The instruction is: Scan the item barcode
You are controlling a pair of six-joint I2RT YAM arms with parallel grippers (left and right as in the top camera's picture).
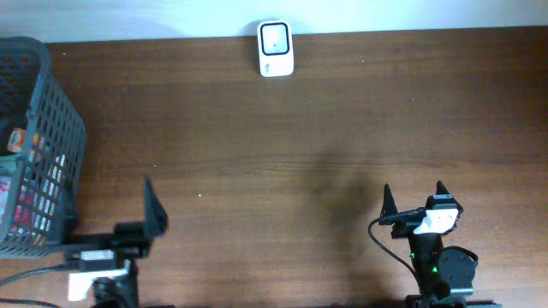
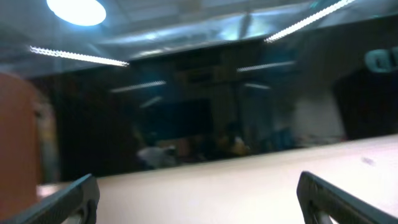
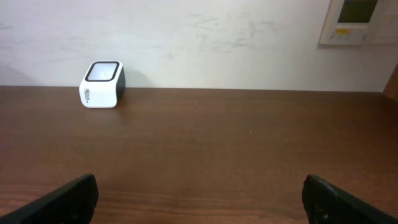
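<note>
My left gripper needs to grab the colourful packaged item in the grey mesh basket [image 1: 51, 103] next, by its exposed printed side [image 1: 7, 185]. Its barcode will then stay uncovered to scan.
The white barcode scanner [image 1: 275, 49] with a dark window stands at the table's far edge; the right wrist view shows this scanner [image 3: 102, 84] far off to the left. Colourful packaged items [image 1: 15, 175] lie inside the grey mesh basket [image 1: 51, 103] at the left edge, only partly visible through the mesh. My left gripper [image 1: 152, 210] is turned on its side just right of the basket, open and empty; in its own view the left gripper [image 2: 199, 199] faces a blurred room. My right gripper [image 1: 414, 192] sits near the front right, open over bare wood, and nothing lies between the right gripper's [image 3: 202, 196] fingers.
The brown wooden table [image 1: 342, 128] runs back to a white wall. A wall control panel [image 3: 357, 22] shows at the upper right of the right wrist view. A cable and a white block [image 1: 81, 287] are parts of the left gripper.
</note>
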